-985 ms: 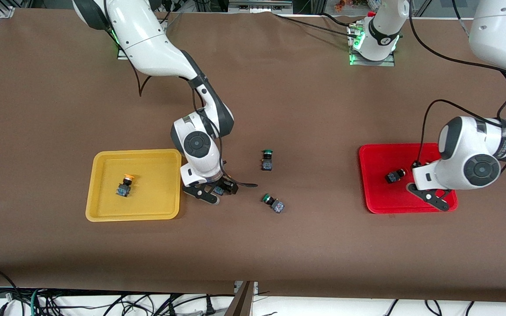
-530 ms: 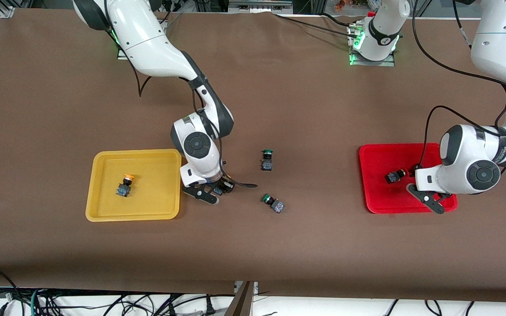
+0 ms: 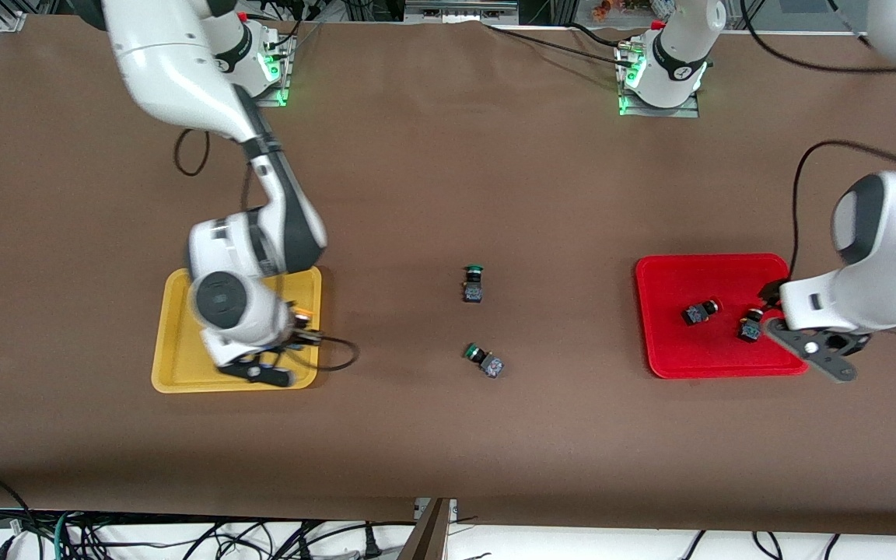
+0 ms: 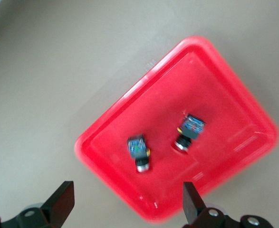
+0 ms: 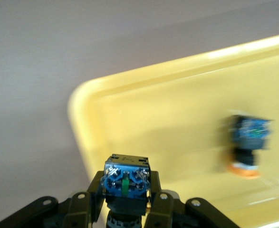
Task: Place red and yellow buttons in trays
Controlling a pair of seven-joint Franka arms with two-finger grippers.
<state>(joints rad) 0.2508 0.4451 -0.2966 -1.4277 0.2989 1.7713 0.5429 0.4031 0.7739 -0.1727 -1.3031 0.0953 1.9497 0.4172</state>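
Observation:
The button (image 5: 125,175) in my right gripper hangs above the yellow tray's rim (image 5: 84,97), so it is too early to release. The button should move about 8 cm down and about 6 cm farther in over the tray first.
My right gripper (image 3: 299,330) is shut on a yellow button (image 3: 302,317) and holds it over the yellow tray (image 3: 176,365), at the tray's edge toward the table's middle. The right wrist view shows that button's blue block (image 5: 126,175) between the gripper's (image 5: 126,192) fingers, and a second yellow button (image 5: 248,142) lying in the tray (image 5: 144,114). The arm hides that one in the front view. Two red buttons (image 3: 698,312) (image 3: 751,325) lie in the red tray (image 3: 681,350). My left gripper (image 3: 813,342) is open and empty over that tray's corner; the left wrist view shows the gripper (image 4: 127,209), the tray (image 4: 225,95) and both buttons (image 4: 138,152) (image 4: 189,130).
Two green-capped switches (image 3: 473,284) (image 3: 484,360) lie on the brown table between the trays. The arm bases stand along the table's edge farthest from the front camera. A black cable (image 3: 339,354) loops from the right hand just beside the yellow tray.
My right arm carried the yellow button from the table beside the yellow tray to over the tray. My left gripper opened and rose, leaving a second red button in the red tray.

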